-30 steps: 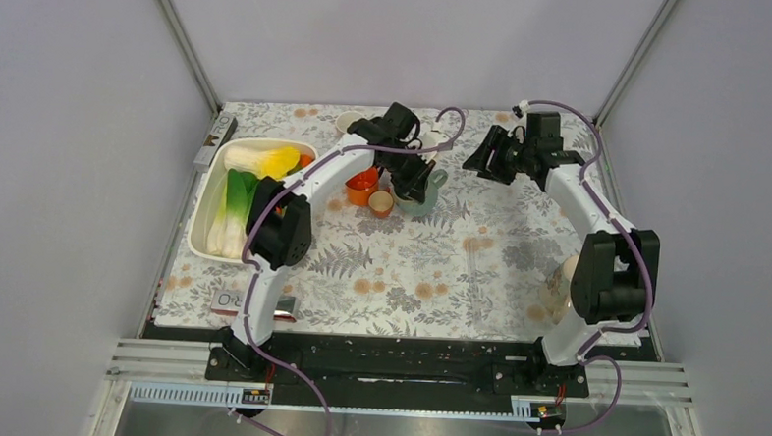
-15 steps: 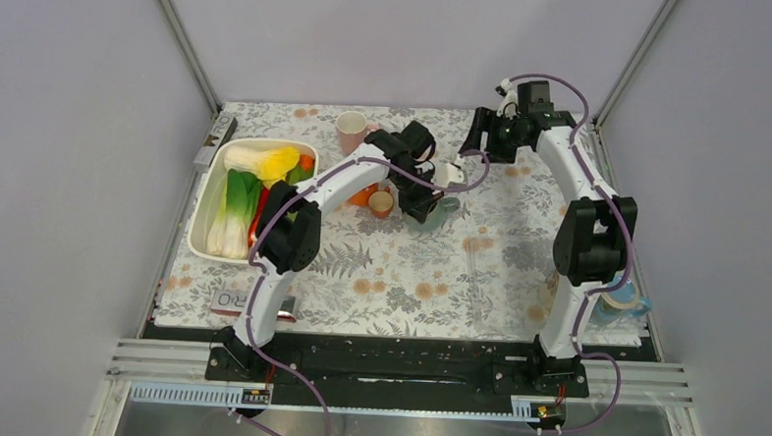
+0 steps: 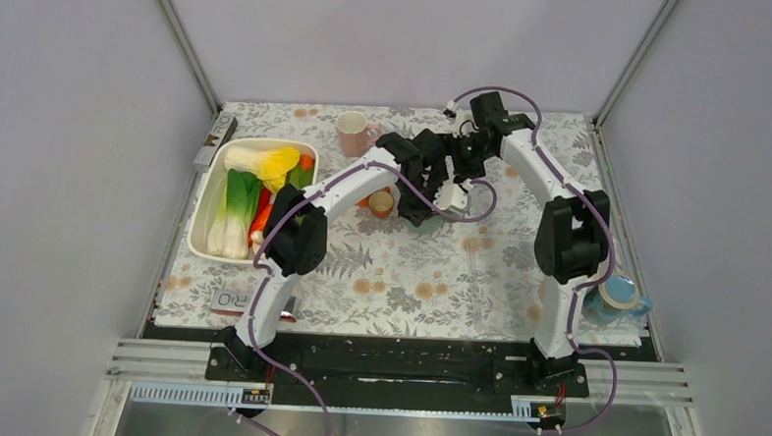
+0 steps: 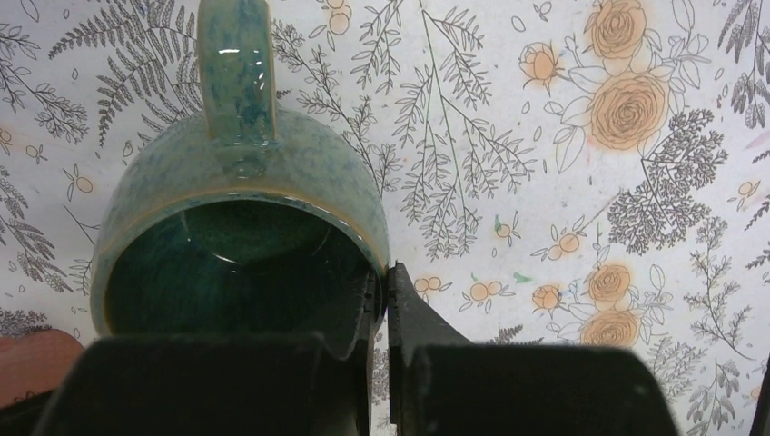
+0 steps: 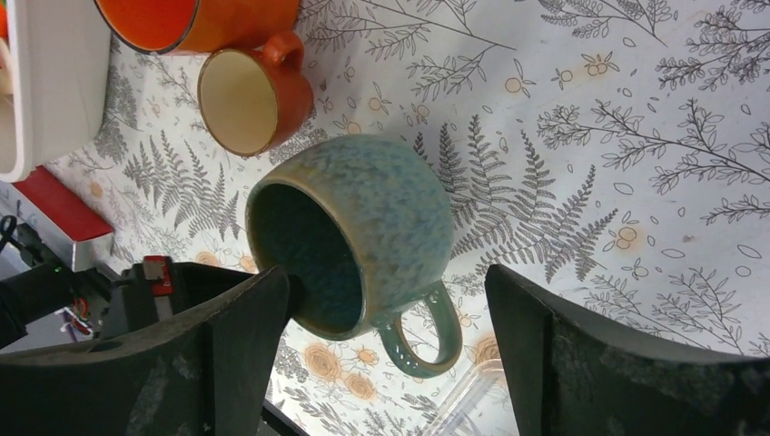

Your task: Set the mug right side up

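My left gripper holds the mug's rim. My right gripper should next grab the mug by its free rim [image 5: 353, 242], so the mug's base stays free to be set upright.
The speckled green-blue mug [image 4: 236, 182] is tilted, its dark opening facing the left wrist camera and its handle [image 4: 236, 73] pointing away. My left gripper [image 4: 383, 282] is shut on the mug's rim, one finger inside and one outside. In the right wrist view the mug [image 5: 390, 209] hangs tilted over the patterned cloth, handle [image 5: 427, 341] low. My right gripper [image 5: 390, 304] is open, its fingers [image 5: 545, 345] wide apart on either side of the mug and apart from it. In the top view both grippers meet at the back middle [image 3: 443, 181], hiding the mug.
A small orange mug [image 5: 250, 95] and a larger orange cup [image 5: 195, 23] stand close beside the mug. A pink mug [image 3: 351, 133] stands at the back. A white tray [image 3: 205, 215] of vegetables is on the left. A blue mug [image 3: 617, 297] sits at the right edge.
My right arm has moved left toward the mug. My left gripper has shifted right with the mug, uncovering the pink mug.
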Controlling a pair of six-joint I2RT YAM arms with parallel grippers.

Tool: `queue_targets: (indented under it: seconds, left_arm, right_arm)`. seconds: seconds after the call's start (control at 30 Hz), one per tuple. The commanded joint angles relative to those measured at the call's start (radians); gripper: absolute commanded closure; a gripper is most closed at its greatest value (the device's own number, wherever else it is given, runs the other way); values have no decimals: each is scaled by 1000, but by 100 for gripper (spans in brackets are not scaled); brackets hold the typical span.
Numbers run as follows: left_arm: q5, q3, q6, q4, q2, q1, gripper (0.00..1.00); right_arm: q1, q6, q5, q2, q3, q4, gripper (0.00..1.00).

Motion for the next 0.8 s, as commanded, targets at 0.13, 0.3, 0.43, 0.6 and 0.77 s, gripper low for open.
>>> queue_targets:
  seconds: [0.13,0.3,0.43,0.6,0.77]
  left_arm:
    - [-39,101,72,70,-32,-6,100]
    - [-40,108,57,81,-34,-2,100]
    - [-23,120,23,108,-38,11,100]
    - [-25,133,29,107,-38,13,100]
    - [-43,150,14,98,-35,13,100]
  right_arm:
    - [81,-74,163,39,-25,-29,14]
    - [86,-79,237,61,-19,-27,17]
    - [86,-74,242,69,-36,-23,19]
    - [86,-44,328,57,-67,6,48]
    - [86,-30,410,52,-46,24,99]
